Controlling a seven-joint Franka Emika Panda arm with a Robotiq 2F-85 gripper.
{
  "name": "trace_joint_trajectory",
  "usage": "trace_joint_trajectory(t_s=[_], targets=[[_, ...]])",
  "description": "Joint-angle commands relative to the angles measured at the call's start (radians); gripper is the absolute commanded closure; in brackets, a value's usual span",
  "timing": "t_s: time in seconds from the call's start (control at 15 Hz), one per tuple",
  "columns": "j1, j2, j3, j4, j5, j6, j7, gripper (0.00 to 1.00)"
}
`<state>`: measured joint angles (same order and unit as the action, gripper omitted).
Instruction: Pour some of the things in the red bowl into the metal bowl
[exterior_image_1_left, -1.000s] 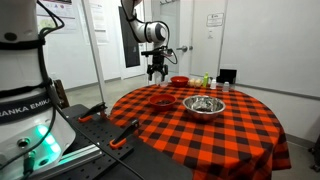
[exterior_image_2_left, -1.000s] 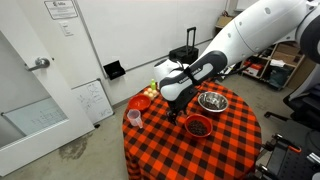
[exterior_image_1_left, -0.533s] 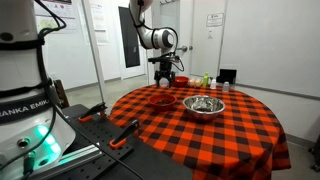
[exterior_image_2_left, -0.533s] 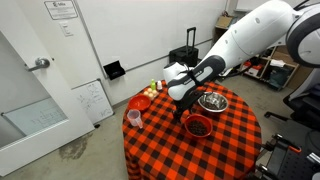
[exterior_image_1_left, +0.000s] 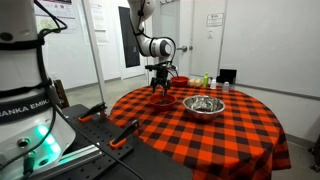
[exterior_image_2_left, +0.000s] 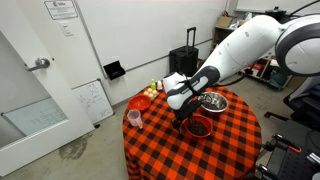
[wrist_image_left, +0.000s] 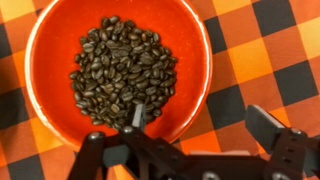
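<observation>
The gripper grabs the red bowl's rim on the side away from the metal bowl next, which leaves the red bowl's opposite edge free to pour beans.
The red bowl (wrist_image_left: 55, 45) fills the left and middle of the wrist view and holds dark coffee beans (wrist_image_left: 120, 70). It stands on the checkered table in both exterior views (exterior_image_1_left: 160, 101) (exterior_image_2_left: 198, 128). The shiny metal bowl (exterior_image_1_left: 203, 106) (exterior_image_2_left: 212, 101) stands beside it. My gripper (wrist_image_left: 200, 122) is open and low over the red bowl's rim. One finger is inside over the beans and the other is outside over the cloth. In both exterior views the gripper (exterior_image_1_left: 160, 86) (exterior_image_2_left: 181, 118) points down at the bowl.
A smaller red bowl (exterior_image_1_left: 179, 80) (exterior_image_2_left: 140, 102) stands at the table's far side with small yellow-green items (exterior_image_1_left: 203, 80). A clear cup (exterior_image_2_left: 134, 117) stands near the table edge. A black suitcase (exterior_image_2_left: 187, 57) stands by the wall.
The gripper has moved sideways and come down from above the table to the red bowl's rim. The bowls have not moved.
</observation>
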<state>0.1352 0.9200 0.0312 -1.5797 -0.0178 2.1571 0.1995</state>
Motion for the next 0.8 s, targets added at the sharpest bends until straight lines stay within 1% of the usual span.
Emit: trace_joint_trajectory(t_s=[0.0, 0.07, 0.13, 0.2, 0.73], targets=[[0.008, 0.036, 0.015, 0.035, 0.031, 0.002, 0.001, 0.0], [0.01, 0.038, 0.018, 0.036, 0.036, 0.002, 0.0, 0.25], [0.012, 0.041, 0.019, 0.039, 0.039, 0.002, 0.0, 0.26], [0.013, 0.044, 0.021, 0.042, 0.042, 0.001, -0.002, 0.32], [0.02, 0.041, 0.017, 0.058, 0.036, -0.008, -0.003, 0.95]])
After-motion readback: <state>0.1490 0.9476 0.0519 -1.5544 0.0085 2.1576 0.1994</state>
